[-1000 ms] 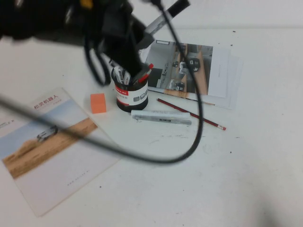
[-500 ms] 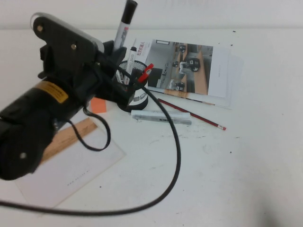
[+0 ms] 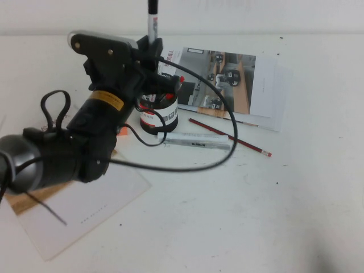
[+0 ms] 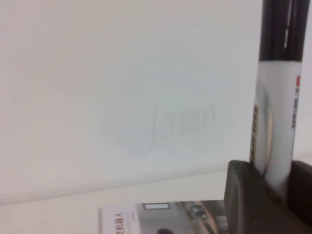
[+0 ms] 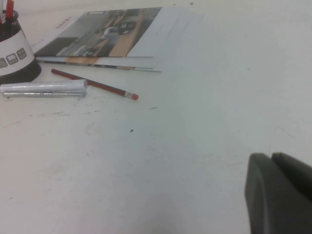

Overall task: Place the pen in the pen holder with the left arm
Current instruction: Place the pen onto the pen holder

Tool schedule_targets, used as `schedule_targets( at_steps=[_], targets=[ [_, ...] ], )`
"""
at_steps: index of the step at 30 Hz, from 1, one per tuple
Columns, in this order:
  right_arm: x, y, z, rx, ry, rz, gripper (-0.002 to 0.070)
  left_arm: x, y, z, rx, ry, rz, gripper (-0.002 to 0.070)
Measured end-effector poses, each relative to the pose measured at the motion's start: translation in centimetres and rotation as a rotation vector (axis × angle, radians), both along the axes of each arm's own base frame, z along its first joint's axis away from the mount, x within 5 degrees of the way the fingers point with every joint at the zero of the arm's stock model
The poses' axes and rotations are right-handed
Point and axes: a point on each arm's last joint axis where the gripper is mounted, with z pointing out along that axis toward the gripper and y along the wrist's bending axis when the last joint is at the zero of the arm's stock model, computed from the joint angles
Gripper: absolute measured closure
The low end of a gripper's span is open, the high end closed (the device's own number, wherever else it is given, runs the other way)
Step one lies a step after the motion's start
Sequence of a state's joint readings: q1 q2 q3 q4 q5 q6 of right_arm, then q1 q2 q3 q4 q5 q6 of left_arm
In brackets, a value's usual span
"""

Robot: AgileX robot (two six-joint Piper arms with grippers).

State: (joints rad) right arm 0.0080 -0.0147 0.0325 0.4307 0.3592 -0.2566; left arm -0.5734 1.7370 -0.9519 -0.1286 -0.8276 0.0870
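Observation:
The white pen is above the pen holder in the high view, so my left gripper must lower it before releasing.
My left gripper (image 3: 151, 50) is shut on the pen (image 3: 152, 21) and holds it upright, black end up, just above and behind the pen holder (image 3: 160, 117). The holder is a black mesh cup with a white, red-edged label, and something red sticks out of it. The pen's lower end is hidden behind the gripper. In the left wrist view the white barrel of the pen (image 4: 275, 122) stands between the dark fingers (image 4: 243, 200) of the left gripper (image 4: 273, 192). My right gripper (image 5: 274, 163) is shut and empty low over bare table, far from the holder (image 5: 14, 48).
A pale grey flat bar (image 3: 196, 140) and a thin red pencil (image 3: 227, 136) lie just right of the holder. An open brochure (image 3: 233, 79) lies behind them. A leaflet (image 3: 85, 210) lies at the front left under my left arm, whose black cable (image 3: 222, 142) loops over the bar.
My left arm has swung round and the pen has gone from tilted to upright, moving to stand over the holder. The table objects have not moved.

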Motion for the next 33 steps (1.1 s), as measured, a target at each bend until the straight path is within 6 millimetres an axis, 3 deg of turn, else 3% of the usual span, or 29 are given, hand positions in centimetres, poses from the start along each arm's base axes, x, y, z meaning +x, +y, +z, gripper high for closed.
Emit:
schedule_targets(
  at_steps=[5,15,27,33],
  targets=[
    [0.0,0.0,0.0,0.0,0.0,0.0,0.0698,2.5,0.7,-1.5,-0.039,0.041,0.041,0.057],
    [0.0,0.0,0.0,0.0,0.0,0.0,0.0698,4.3,0.0,-4.8,-0.013,0.091,0.031,0.057],
    [0.0,0.0,0.0,0.0,0.0,0.0,0.0698,4.9,-0.5,-7.2,0.022,0.128,0.016,0.057],
    [0.0,0.0,0.0,0.0,0.0,0.0,0.0698,4.9,-0.5,-7.1,0.009,0.105,0.018,0.057]
  ],
)
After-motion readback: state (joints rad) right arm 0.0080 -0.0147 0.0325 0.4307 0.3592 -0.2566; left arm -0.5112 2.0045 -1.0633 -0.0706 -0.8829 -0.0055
